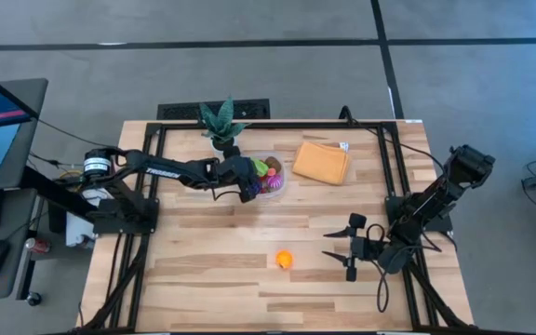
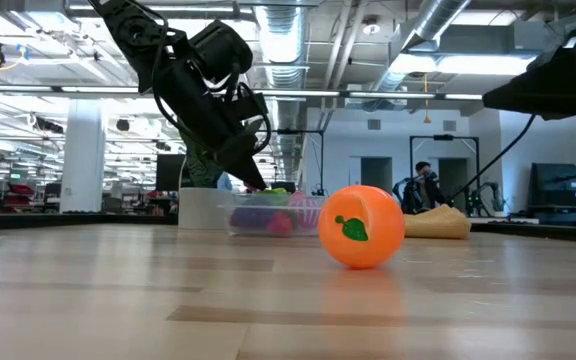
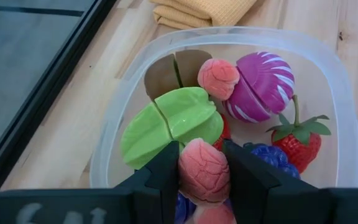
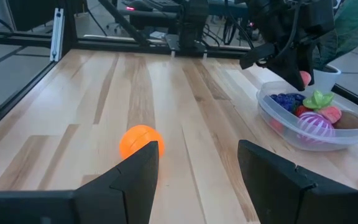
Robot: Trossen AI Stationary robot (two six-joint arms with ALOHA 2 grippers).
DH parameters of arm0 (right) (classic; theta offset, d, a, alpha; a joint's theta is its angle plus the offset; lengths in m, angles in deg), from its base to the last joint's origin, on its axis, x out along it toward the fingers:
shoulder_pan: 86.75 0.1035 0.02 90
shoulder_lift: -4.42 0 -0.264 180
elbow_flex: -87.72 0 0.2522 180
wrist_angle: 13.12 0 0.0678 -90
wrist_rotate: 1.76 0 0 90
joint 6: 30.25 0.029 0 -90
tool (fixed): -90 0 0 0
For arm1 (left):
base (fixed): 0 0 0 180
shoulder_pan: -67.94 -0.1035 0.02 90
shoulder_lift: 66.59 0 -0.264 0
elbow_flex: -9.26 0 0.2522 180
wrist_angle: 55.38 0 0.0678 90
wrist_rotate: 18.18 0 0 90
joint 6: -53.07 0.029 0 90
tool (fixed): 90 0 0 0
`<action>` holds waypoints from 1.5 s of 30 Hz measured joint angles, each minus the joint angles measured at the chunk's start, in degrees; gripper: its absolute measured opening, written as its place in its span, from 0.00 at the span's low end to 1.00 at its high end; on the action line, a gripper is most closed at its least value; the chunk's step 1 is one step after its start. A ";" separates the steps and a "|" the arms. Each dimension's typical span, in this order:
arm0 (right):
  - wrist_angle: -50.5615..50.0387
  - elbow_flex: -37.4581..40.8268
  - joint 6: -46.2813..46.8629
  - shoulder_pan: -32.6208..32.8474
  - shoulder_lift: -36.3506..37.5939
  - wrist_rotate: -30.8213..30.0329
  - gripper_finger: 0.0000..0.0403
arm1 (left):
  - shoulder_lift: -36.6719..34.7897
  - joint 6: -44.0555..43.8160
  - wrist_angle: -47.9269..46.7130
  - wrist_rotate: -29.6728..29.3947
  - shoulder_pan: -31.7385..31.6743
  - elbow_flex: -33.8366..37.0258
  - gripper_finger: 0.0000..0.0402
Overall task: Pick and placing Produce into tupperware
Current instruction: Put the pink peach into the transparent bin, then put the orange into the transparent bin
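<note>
My left gripper is holding the pink knobbly toy above the pieces inside the clear tub, so it should let go of the toy now.
The clear round tub [image 1: 281,186] stands near the table's far edge, beside the plant pot. In the left wrist view the tub [image 3: 347,106] holds a green piece [image 3: 173,121], a brown one, a pink one [image 3: 218,78], a magenta one [image 3: 265,84], a strawberry [image 3: 300,143] and a blue berry. My left gripper [image 1: 248,189] hangs over the tub's near-left rim, shut on a pink knobbly toy [image 3: 204,171]. An orange toy fruit [image 1: 284,259] sits on the table in front. My right gripper [image 1: 350,247] is open, to the right of the orange fruit [image 4: 140,142]. My left gripper [image 3: 202,155] pinches the pink knobbly toy [image 3: 204,177] between its two fingers, one finger [image 3: 166,171] on each side. The fingers slant down from the table's left. The toy is lifted clear, just above the pieces in the tub [image 2: 208,210].
A folded orange cloth [image 1: 321,161] lies right of the tub. The potted plant [image 1: 221,121] stands at the far edge, behind the left gripper. Bare wood lies between the orange fruit [image 2: 361,226] and the tub.
</note>
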 joint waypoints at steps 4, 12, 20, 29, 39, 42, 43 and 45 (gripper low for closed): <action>0.11 0.00 0.04 0.00 0.00 0.00 0.61 | 0.02 -0.02 0.02 0.02 0.00 0.00 0.26; 0.11 -0.02 0.07 0.00 0.00 0.00 0.61 | 0.02 -0.28 0.00 -0.07 0.00 0.00 0.42; 0.13 0.00 0.07 0.00 0.00 0.00 0.61 | -0.18 -0.21 -0.10 -0.11 0.41 0.00 0.51; 0.50 0.00 1.44 -0.80 0.00 0.02 0.61 | -6.12 1.26 0.02 6.44 5.91 0.00 0.51; 1.61 0.00 4.17 -3.47 -1.81 3.23 0.61 | -7.69 1.79 5.35 12.04 20.71 2.12 0.51; 1.96 0.00 4.44 -4.30 -2.57 3.24 0.61 | -7.67 1.88 12.31 12.83 24.55 4.94 0.51; 2.21 0.00 4.92 -4.63 -2.84 3.24 0.61 | -7.69 1.86 15.33 13.16 25.70 6.01 0.51; 2.15 0.00 6.08 -5.33 -3.15 3.59 0.61 | -7.39 1.21 20.98 14.01 27.57 8.25 0.51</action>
